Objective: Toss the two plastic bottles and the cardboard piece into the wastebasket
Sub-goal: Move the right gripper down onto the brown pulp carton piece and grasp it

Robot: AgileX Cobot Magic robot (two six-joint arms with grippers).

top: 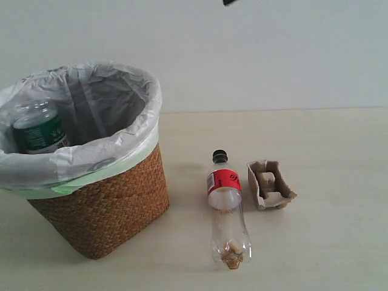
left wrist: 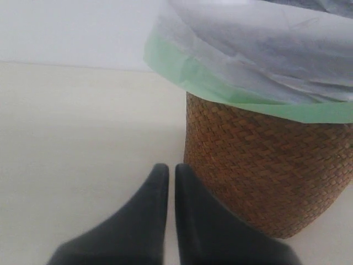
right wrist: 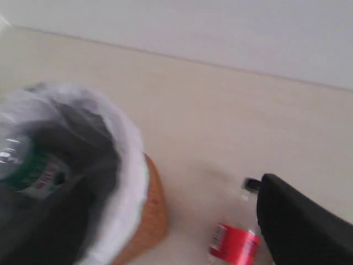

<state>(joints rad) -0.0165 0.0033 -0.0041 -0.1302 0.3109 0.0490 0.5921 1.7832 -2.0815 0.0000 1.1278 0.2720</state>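
My right gripper is going to grab the cardboard piece [top: 270, 183] across its long sides next, because it needs to throw the piece into the wastebasket [top: 109, 212].
The wicker wastebasket [top: 109, 212], lined with a white bag, stands at the left. A bottle [top: 37, 128] lies inside it and also shows in the right wrist view as the green-labelled bottle [right wrist: 33, 168]. The black-capped, red-labelled bottle [top: 225, 206] lies on the table right of the basket. The tan cardboard piece [top: 270, 183] sits just right of that bottle. My left gripper [left wrist: 171, 172] is shut on nothing, low beside the basket's woven wall [left wrist: 259, 165]. Both black fingers of my right gripper show, wide open, high above the red-labelled bottle [right wrist: 234, 245]; nothing is held.
The pale table [top: 327, 139] runs back to a white wall. A small dark bit [top: 229, 2] pokes in at the top edge of the exterior view. The bag's pale green band [left wrist: 220, 91] hangs over the rim near my left gripper.
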